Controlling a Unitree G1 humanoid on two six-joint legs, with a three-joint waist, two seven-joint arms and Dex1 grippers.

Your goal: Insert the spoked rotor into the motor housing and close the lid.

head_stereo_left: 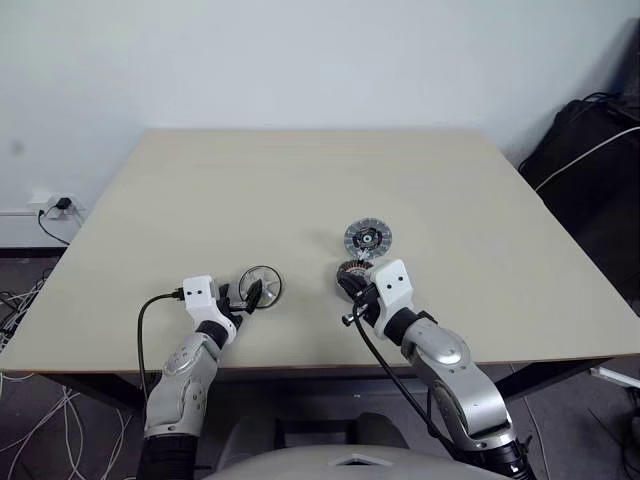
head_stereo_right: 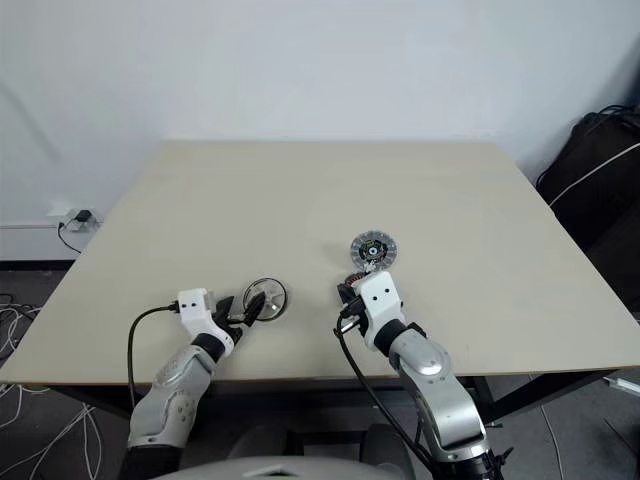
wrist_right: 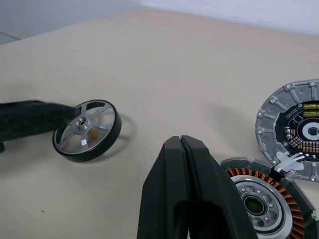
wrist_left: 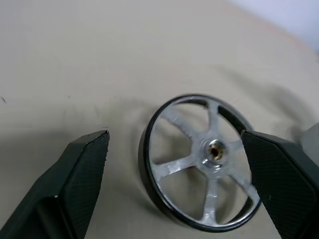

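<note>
My left gripper's fingers are still above the dark rim [head_stereo_left: 281,287] [wrist_left: 145,164] of the rotor, so my left gripper lowers to the rotor next and only then closes on it.
The spoked rotor [wrist_left: 202,181], a silver wheel with a dark rim, lies flat on the table [head_stereo_left: 300,180] near its front left. My left gripper [head_stereo_left: 250,294] stands open right at it, one black finger [wrist_left: 75,184] on each side of the wheel, nothing gripped. The motor housing [wrist_right: 259,199], with its copper windings, sits at the table's middle front. The lid [head_stereo_left: 368,239], a grey disc with a segmented rim, lies just behind it and touches it. My right gripper [wrist_right: 180,142] is shut and empty, its tips just beside the housing on the rotor's side.
The table's front edge [head_stereo_left: 300,368] runs close behind both wrists. A black bag [head_stereo_left: 590,150] with a white cable stands off the table's right side. A socket is on the wall and loose cables are on the floor to the left.
</note>
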